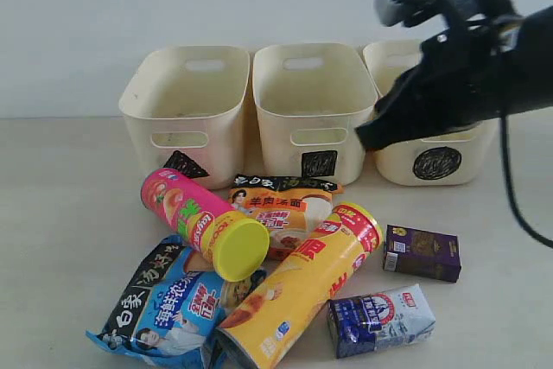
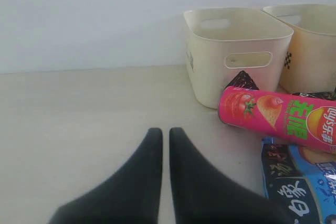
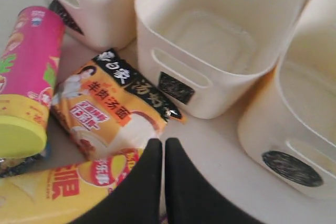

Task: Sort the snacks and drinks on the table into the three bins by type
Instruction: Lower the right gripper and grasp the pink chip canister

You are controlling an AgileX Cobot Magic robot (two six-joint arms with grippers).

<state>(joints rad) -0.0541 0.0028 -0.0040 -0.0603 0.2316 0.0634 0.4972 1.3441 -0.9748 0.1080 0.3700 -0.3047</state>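
I need to sort the chips into the triangle bin [image 1: 192, 114], so next I need to grab the pink chip tube by its round midsection [image 1: 192, 214] with my right gripper.
Three cream bins stand in a row at the back of the table [image 1: 60, 213]: the left one [image 1: 186, 101] bears a triangle, the middle one [image 1: 311, 105] a square, the right one [image 1: 449, 166] a circle. In front lie a pink chip tube [image 1: 194, 218], a yellow chip tube [image 1: 302, 287], an orange-white noodle bag [image 1: 281, 205], a blue-white noodle bag [image 1: 168, 308], a purple box [image 1: 422, 252] and a blue-white carton [image 1: 380, 320]. My right gripper [image 3: 163, 142] is shut and empty, held above the yellow tube's end [image 3: 63, 187] and the orange bag [image 3: 110, 111]. My left gripper [image 2: 165, 132] is shut and empty over bare table, apart from the pink tube [image 2: 273, 116].
The right arm [image 1: 467, 66] hangs in front of the right bin and hides part of it. All three bins look empty inside. A pale wall rises behind the bins. The snacks overlap in a pile, with the pink tube lying on the blue-white bag.
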